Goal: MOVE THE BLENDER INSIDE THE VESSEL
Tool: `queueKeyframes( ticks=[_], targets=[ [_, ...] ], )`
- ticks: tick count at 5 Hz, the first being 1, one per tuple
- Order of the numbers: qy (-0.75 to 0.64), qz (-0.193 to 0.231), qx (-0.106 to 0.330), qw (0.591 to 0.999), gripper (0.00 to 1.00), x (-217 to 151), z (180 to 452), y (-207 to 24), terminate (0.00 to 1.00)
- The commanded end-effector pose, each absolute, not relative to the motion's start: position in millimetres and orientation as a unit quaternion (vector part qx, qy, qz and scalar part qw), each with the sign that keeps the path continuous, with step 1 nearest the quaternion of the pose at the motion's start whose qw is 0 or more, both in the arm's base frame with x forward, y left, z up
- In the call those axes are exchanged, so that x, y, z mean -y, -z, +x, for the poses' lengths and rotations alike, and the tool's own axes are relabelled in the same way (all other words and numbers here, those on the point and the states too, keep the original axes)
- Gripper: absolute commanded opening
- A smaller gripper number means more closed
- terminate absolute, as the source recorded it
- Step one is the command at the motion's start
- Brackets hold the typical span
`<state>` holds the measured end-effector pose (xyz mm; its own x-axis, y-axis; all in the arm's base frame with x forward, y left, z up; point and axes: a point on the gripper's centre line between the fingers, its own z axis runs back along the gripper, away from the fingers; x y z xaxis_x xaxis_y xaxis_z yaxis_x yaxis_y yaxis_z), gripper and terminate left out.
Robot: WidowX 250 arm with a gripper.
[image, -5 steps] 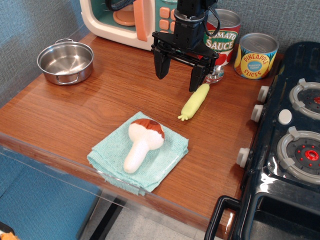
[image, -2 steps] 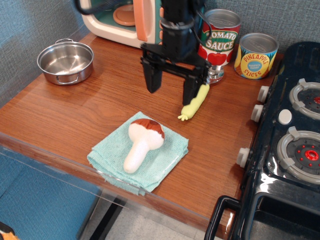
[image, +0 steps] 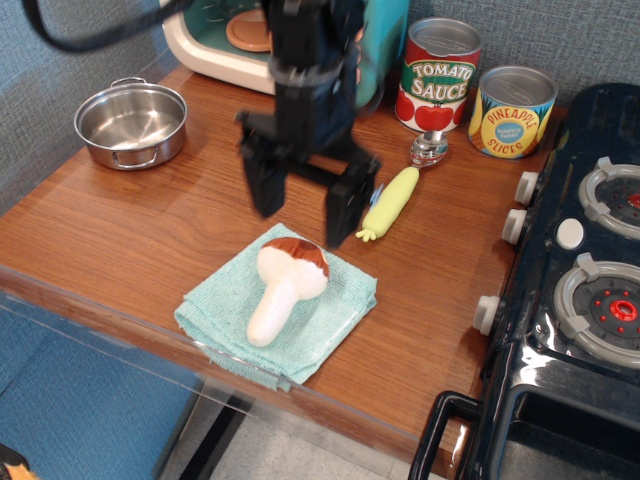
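I should next grab the mushroom by its brown-and-white cap (image: 296, 262) and move the mushroom into the steel pot (image: 131, 123) with my gripper.
There is a plush mushroom (image: 283, 282) with a white stem and a brown-and-white cap. It lies on a teal cloth (image: 277, 315) near the front edge of the wooden table. The vessel, a small shiny steel pot (image: 131, 123) with two side handles, stands empty at the far left. My gripper (image: 300, 217) is open, fingers pointing down, just above and behind the mushroom's cap. It holds nothing and is blurred by motion.
A yellow-green handled scoop (image: 396, 195) lies right of the gripper. A tomato sauce can (image: 437, 74) and a pineapple can (image: 511, 111) stand at the back. A toy microwave (image: 240, 40) is behind the arm. A black toy stove (image: 575, 290) fills the right side.
My gripper has moved left and toward the front, from near the cans to just above the mushroom's cap. It stays open. The mushroom, cloth and pot have not moved.
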<state>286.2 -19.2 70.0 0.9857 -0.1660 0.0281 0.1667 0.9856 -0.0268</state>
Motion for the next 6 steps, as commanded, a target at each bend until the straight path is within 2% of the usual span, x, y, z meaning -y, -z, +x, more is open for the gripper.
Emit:
queueKeyframes(
  ticks=[1, 2, 3, 4, 5, 6],
  targets=[
    [0.104, 0.027, -0.001, 0.994, 1.00, 9.8, 285.9, -52.1, 0.00],
    [0.105, 0.025, -0.007, 0.994, 1.00, 10.8, 286.3, -46.3, 0.00],
    [0.105, 0.016, -0.009, 0.994, 0.00, 12.9, 286.5, -40.7, 0.00],
    [0.100, 0.008, 0.016, 0.995, 0.00, 8.9, 289.3, -57.3, 0.00],
    [0.075, 0.010, 0.052, 0.996, 0.00, -4.6, 305.2, -87.1, 0.00],
    [-0.008, 0.000, 0.089, 0.996, 0.00, -37.8, 335.9, -109.9, 0.00]
  ],
)
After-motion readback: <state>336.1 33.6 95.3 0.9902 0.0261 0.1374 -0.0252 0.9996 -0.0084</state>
